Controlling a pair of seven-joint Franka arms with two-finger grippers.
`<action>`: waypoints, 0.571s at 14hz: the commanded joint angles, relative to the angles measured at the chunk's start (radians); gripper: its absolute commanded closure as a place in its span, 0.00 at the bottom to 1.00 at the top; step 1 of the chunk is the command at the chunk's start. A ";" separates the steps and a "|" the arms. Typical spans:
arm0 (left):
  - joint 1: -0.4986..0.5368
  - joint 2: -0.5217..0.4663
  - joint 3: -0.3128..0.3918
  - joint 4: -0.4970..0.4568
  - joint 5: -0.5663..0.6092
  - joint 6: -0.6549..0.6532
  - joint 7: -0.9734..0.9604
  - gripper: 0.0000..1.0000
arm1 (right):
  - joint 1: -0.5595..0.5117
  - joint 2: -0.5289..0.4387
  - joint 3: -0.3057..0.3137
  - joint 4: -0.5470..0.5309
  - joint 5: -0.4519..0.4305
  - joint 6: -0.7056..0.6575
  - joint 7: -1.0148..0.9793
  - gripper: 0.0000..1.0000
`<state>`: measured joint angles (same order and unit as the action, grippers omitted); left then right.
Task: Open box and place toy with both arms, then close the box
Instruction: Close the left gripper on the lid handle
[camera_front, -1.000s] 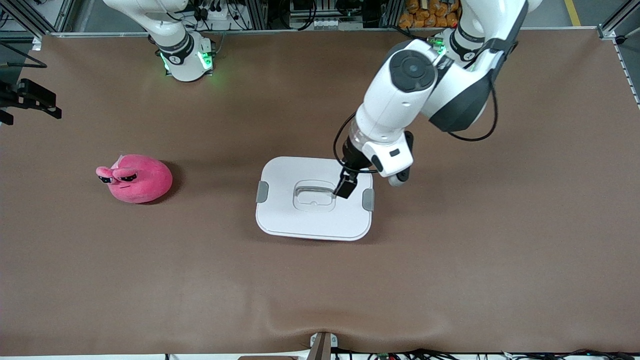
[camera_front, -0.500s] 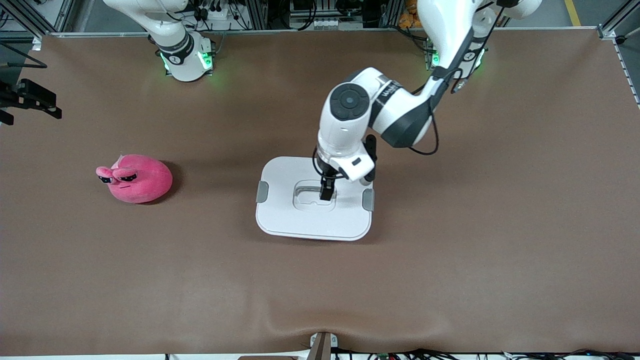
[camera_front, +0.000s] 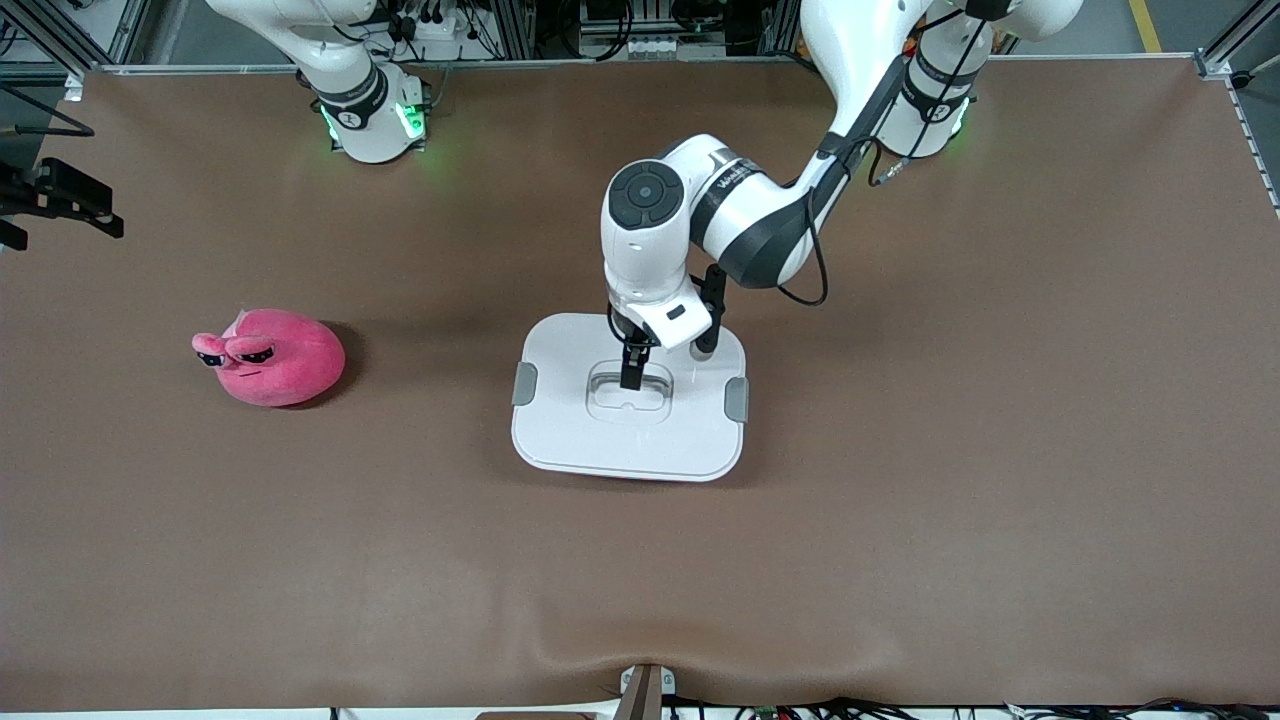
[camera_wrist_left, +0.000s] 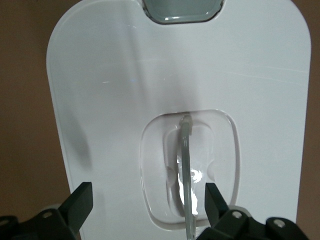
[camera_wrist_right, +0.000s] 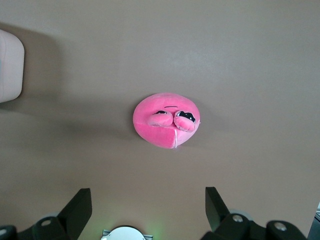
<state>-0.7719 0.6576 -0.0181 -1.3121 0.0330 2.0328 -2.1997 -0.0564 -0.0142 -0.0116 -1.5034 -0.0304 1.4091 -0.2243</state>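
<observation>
My left gripper should close on the handle now. Its fingers are on both sides of the handle's bar (camera_front: 656, 383) (camera_wrist_left: 186, 165) at the lid, so they would hold the handle.
The box (camera_front: 570, 430) sits mid-table with its flat white lid (camera_wrist_left: 110, 100) on and a grey clip (camera_front: 524, 384) at each end. My left gripper (camera_front: 632, 375) hangs open just above the lid's recessed handle (camera_front: 628, 392). In the left wrist view the handle's thin clear bar (camera_wrist_left: 186, 165) lies between the spread fingers of the left gripper (camera_wrist_left: 148, 195), close to one of them, untouched. The pink toy (camera_front: 272, 357) rests on the table toward the right arm's end. My right gripper (camera_wrist_right: 148, 200) is open and empty, high over the table, with the toy (camera_wrist_right: 167, 120) below it.
A brown cover (camera_front: 900, 500) spans the table and wrinkles at the edge nearest the camera (camera_front: 640, 650). My black right gripper juts in at the right arm's end of the table. The right arm's base (camera_front: 365, 110) stands at the table's back edge.
The left arm swung toward the right arm's end, carrying its open gripper from the handle's end to over the handle's middle. Box and toy stayed put.
</observation>
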 joint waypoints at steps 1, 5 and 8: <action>-0.012 0.016 0.012 0.031 0.019 -0.006 -0.011 0.11 | -0.011 0.008 0.007 0.015 0.000 -0.010 0.008 0.00; -0.010 0.017 0.012 0.031 0.019 -0.006 -0.011 0.22 | -0.010 0.008 0.007 0.015 0.000 -0.012 0.008 0.00; -0.010 0.017 0.012 0.030 0.019 -0.006 -0.011 0.25 | -0.010 0.008 0.007 0.015 0.000 -0.012 0.008 0.00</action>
<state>-0.7719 0.6594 -0.0168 -1.3106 0.0334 2.0328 -2.1997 -0.0564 -0.0142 -0.0116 -1.5034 -0.0304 1.4091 -0.2243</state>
